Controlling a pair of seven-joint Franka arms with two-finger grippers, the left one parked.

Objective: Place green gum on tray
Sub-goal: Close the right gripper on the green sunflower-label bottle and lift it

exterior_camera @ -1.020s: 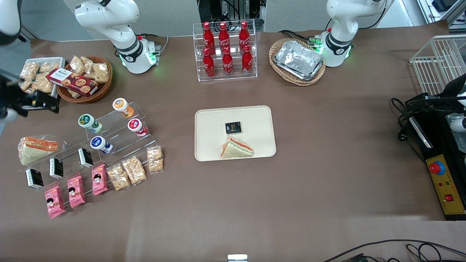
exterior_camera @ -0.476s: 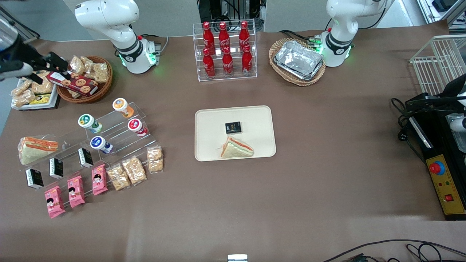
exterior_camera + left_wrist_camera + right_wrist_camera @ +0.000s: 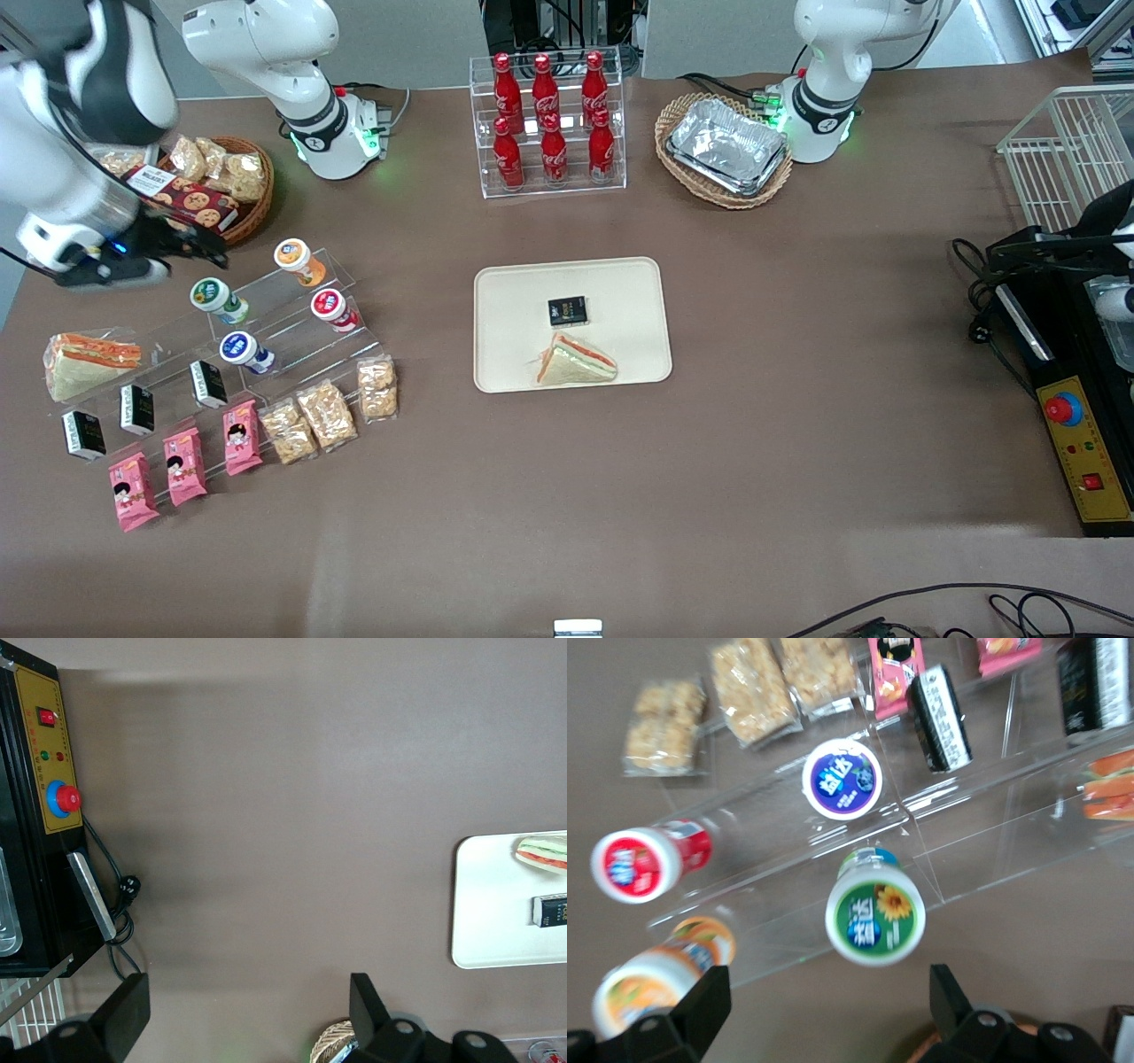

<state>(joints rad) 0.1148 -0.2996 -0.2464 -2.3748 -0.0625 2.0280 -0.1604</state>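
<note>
My right gripper should next grab the green gum by its canister body (image 3: 228, 308) to set the gum on the cream tray (image 3: 523, 292).
The green gum (image 3: 213, 297) is a white canister with a green-rimmed lid, lying on the clear stepped stand; it also shows in the right wrist view (image 3: 874, 914). My right gripper (image 3: 190, 246) hangs just farther from the front camera than the gum, between it and a wicker basket. In the right wrist view the gripper (image 3: 824, 992) is open and empty, with the gum's lid close to the gap between the fingers. The cream tray (image 3: 523, 292) lies mid-table, toward the parked arm from the stand, and holds a sandwich (image 3: 576, 361) and a black packet (image 3: 567, 310).
Orange-lidded (image 3: 295, 257), red-lidded (image 3: 330, 307) and blue-lidded (image 3: 241, 348) canisters share the stand. A wicker snack basket (image 3: 213, 195) sits close by the gripper. Snack packs (image 3: 328, 412) lie nearer the camera. A cola rack (image 3: 549, 124) and a foil-tray basket (image 3: 725, 146) stand farthest from the camera.
My right arm has swung in from the table's end over the snack basket and now hangs beside the green gum. Nothing on the table has moved.
</note>
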